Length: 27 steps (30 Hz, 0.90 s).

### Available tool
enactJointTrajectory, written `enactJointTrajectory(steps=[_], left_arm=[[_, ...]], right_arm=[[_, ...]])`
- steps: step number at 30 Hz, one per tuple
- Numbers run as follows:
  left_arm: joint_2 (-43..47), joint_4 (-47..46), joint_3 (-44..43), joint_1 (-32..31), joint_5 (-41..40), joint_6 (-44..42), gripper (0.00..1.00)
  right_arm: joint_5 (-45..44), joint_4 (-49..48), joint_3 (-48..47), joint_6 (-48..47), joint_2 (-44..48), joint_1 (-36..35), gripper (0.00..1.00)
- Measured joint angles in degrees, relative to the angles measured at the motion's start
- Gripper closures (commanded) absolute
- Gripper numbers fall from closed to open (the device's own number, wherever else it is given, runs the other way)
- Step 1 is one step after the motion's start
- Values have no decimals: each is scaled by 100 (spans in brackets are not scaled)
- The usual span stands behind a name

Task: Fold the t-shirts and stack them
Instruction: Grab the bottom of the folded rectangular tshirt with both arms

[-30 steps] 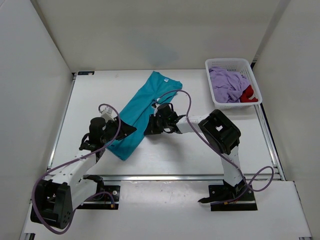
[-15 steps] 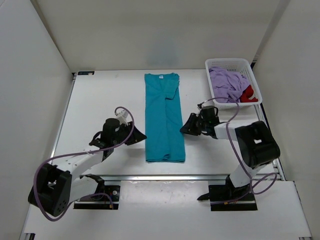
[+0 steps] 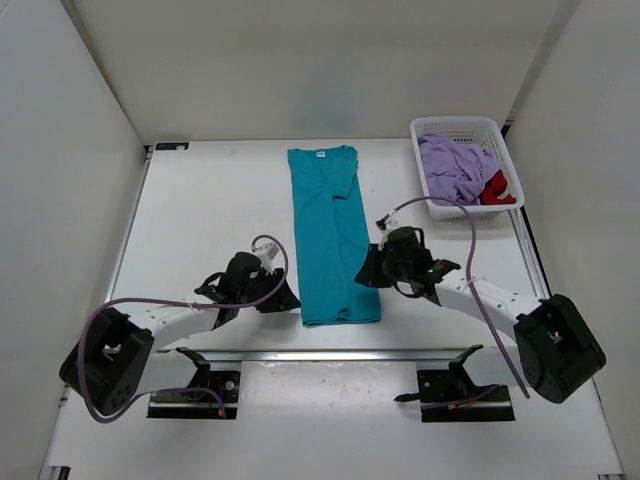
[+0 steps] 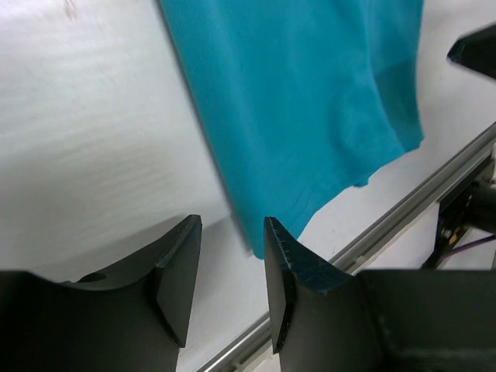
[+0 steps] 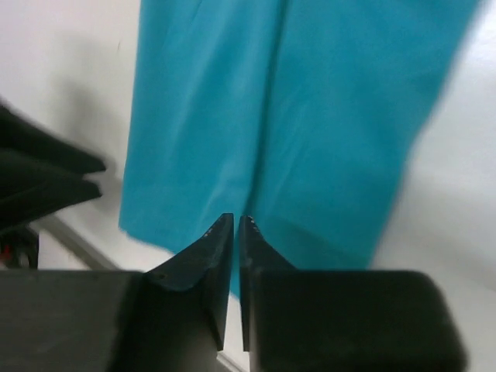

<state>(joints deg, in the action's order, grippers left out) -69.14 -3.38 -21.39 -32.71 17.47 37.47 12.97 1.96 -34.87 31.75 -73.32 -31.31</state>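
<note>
My left gripper needs to grab the teal t-shirt's near hem corner (image 3: 306, 320) (image 4: 258, 244) next. It will then fold the hem over toward the collar.
The teal t-shirt (image 3: 325, 240) lies flat mid-table, folded lengthwise into a long strip with the collar at the far end. It also shows in the left wrist view (image 4: 310, 101) and the right wrist view (image 5: 325, 116). My left gripper (image 3: 288, 298) is low over the table just left of the shirt's near left corner. Its jaws (image 4: 232, 221) are open and empty. My right gripper (image 3: 362, 274) is at the shirt's right edge near the front end. Its jaws (image 5: 236, 218) are shut with nothing seen between them. The lavender t-shirt (image 3: 455, 168) and the red t-shirt (image 3: 497, 188) lie crumpled in the basket.
The white lattice basket (image 3: 455, 123) stands at the far right corner. A metal rail (image 3: 350, 354) runs along the table's front edge, just beyond the shirt's near hem. White walls enclose the table on three sides.
The teal shirt went from lying diagonal to a straight strip. Both grippers have let go and moved toward its near end, the left to the near left corner, the right to the right edge.
</note>
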Motion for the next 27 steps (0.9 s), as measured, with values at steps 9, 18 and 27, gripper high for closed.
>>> enactJointTrajectory(steps=[9, 18, 27], left_arm=[[-278, -9, 24, -367, -50, 9, 49], [-433, -243, 20, -573, -68, 74, 48], [-457, -284, 24, -664, -52, 81, 50]], right_arm=[[240, 22, 155, 0, -356, -929, 100], [581, -192, 638, 162, -535, -761, 84], [457, -33, 1198, 334, 1220, -116, 67]])
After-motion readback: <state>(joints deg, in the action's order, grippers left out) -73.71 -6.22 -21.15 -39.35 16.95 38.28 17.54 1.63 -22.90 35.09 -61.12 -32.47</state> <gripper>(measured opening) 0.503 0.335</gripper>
